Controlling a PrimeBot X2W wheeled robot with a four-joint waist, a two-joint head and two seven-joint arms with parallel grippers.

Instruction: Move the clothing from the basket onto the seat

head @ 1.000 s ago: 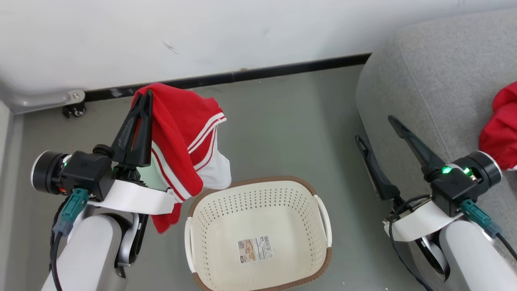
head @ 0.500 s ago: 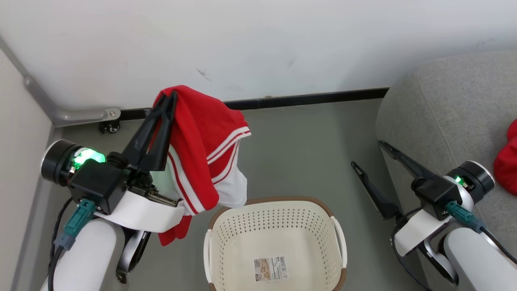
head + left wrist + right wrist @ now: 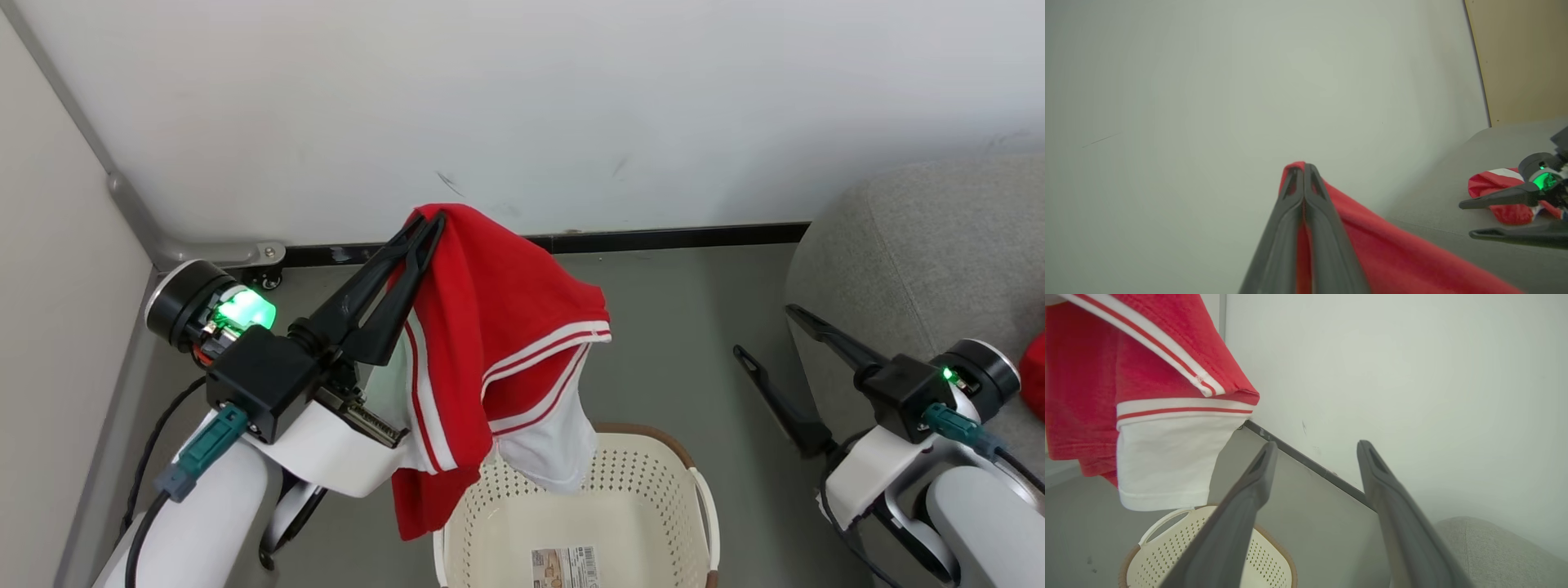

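Note:
The clothing juts out at its striped trim corner [image 3: 599, 331], while the red cloth [image 3: 509, 284] around it hangs slack. My right gripper needs to pinch the clothing by that corner next.
A red garment with white panels and stripe trim [image 3: 498, 359] hangs from my left gripper [image 3: 424, 224], which is shut on its top fold high above the floor; the same cloth drapes off the shut gripper [image 3: 1303, 169] in the left wrist view and hangs at the upper left [image 3: 1147, 384] in the right wrist view. Under it stands the cream basket [image 3: 645, 506] with only a label sticker [image 3: 565, 565] inside. My right gripper [image 3: 767, 331] is open and holds nothing, beside the grey seat [image 3: 922, 253]. Another red garment [image 3: 1033, 371] lies on the seat [image 3: 1453, 196], also seen as a red heap [image 3: 1490, 188].
A white wall with a black skirting strip [image 3: 669, 238] runs behind the basket. A grey metal bracket [image 3: 220, 249] sits in the left corner beside a pale side panel [image 3: 57, 327]. Grey floor [image 3: 702, 327] lies between basket and seat.
The camera has tilted up and turned left, so basket and seat sit lower and further right. My left gripper has carried the hanging garment rightward, over the basket's far-left edge.

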